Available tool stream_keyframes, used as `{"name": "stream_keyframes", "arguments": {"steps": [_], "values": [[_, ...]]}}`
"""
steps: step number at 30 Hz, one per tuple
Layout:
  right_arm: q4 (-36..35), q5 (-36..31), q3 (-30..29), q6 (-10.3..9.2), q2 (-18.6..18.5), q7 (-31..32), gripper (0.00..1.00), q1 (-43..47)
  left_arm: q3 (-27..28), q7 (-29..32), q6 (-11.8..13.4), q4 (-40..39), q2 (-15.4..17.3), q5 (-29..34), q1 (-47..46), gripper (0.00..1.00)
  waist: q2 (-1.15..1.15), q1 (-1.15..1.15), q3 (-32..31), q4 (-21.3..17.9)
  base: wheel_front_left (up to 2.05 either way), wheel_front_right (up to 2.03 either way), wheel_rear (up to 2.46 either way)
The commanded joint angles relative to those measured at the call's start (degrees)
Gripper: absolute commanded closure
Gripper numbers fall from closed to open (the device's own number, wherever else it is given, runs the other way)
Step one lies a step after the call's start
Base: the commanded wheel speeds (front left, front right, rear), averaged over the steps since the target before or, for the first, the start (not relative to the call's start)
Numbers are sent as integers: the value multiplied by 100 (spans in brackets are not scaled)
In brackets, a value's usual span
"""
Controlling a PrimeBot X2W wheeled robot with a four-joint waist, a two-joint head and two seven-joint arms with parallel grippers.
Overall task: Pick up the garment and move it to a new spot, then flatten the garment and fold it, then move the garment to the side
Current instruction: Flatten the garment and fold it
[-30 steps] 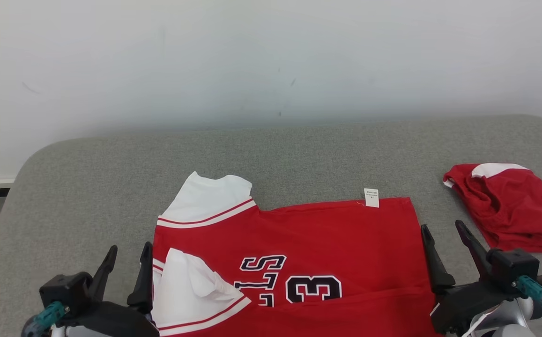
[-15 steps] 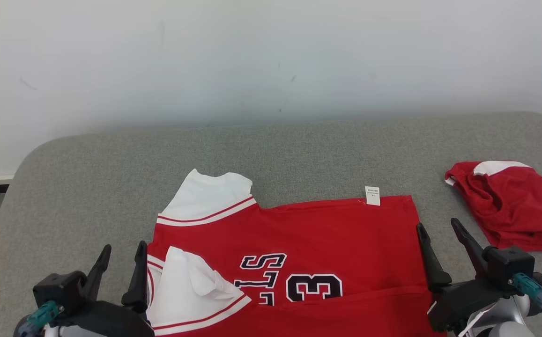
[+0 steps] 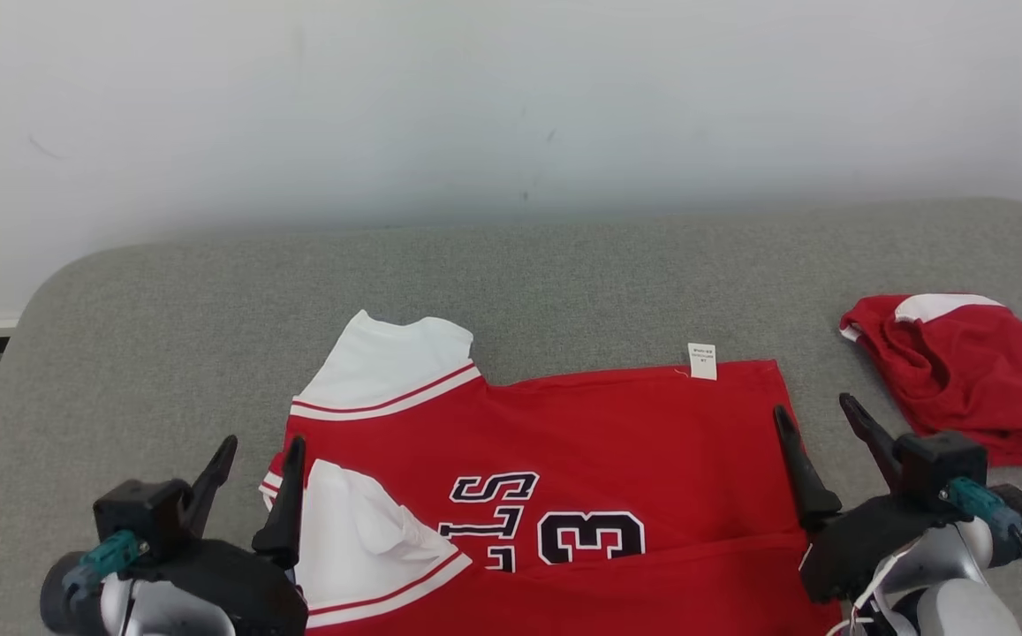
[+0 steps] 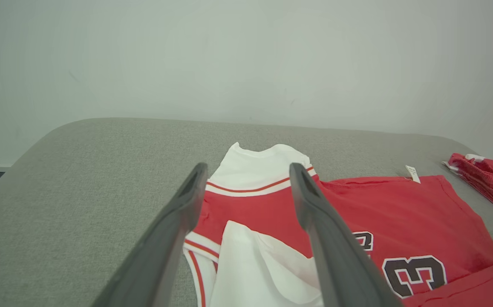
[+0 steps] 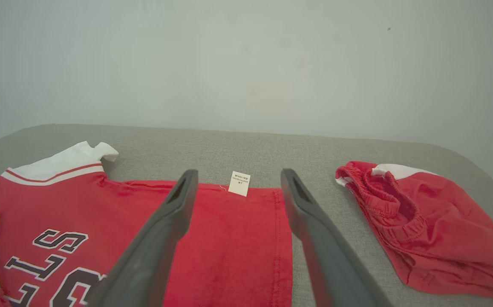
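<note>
I need to pinch the jersey next with my left gripper by the corner of its upper white sleeve (image 4: 236,146), because the jersey is lying flat and slack.
The garment (image 3: 599,450) is a red jersey with white sleeves and dark lettering, spread on the grey padded table (image 3: 511,283); a white tag (image 3: 702,361) sticks out at its far edge. It also shows in the left wrist view (image 4: 382,209) and the right wrist view (image 5: 225,230). My left gripper (image 3: 259,464) stands open at the jersey's left edge, over the folded white sleeve (image 3: 360,530). My right gripper (image 3: 815,428) stands open at the jersey's right hem. Nothing is between either pair of fingers (image 4: 314,213) (image 5: 174,213).
A second red garment with a white patch (image 3: 961,371) lies crumpled at the right of the table, close to my right gripper; the right wrist view has it too (image 5: 421,221). A pale wall (image 3: 511,106) stands behind the table. The table's rounded left corner (image 3: 51,291) drops off.
The head view has shifted slightly. My left gripper has stayed at the jersey's left edge. The right gripper has crept a little forward along the hem. The jersey lies as before.
</note>
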Motion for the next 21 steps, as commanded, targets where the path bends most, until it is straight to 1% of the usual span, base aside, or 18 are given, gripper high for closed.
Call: {"name": "stream_keyframes", "arguments": {"steps": [1,3,6,10,11,12,14,16,18,21], "values": [[-62,-109,-13,1,-22,200,0,-146,-36,137,-19,1,53,50,-184,0,0,0,82,7,0,0,0],[-125,-212,-18,1,-22,558,0,-257,-66,318,-36,20,60,44,-370,0,0,0,182,15,0,0,0],[-244,-237,89,1,-33,1252,0,-461,-86,672,-110,88,44,-45,-758,0,0,0,356,23,0,0,0],[-417,-147,97,1,-193,2141,0,-796,-182,1235,-158,277,49,19,-1374,0,0,0,605,24,0,0,0],[-417,-147,97,1,-193,2141,0,-796,-182,1235,-158,277,49,19,-1374,0,0,0,605,24,0,0,0],[-478,-107,101,1,-297,2575,0,-978,-185,1558,-146,388,15,3,-1739,0,0,0,753,15,0,0,0],[-536,-43,78,1,-386,2923,0,-1192,-205,1835,-147,512,-60,-35,-2089,0,0,0,907,17,0,0,0],[-587,52,88,1,-467,3259,0,-1404,-132,2009,-112,638,-224,-144,-2433,0,0,0,1106,33,0,0,0],[-577,179,72,1,-515,3663,0,-1605,-139,2243,-111,859,-294,-145,-2787,0,0,0,1314,44,0,0,0],[-535,316,90,1,-618,4096,0,-1973,-213,2601,-93,1210,-385,-81,-3320,0,0,0,1577,40,0,0,0]]}}
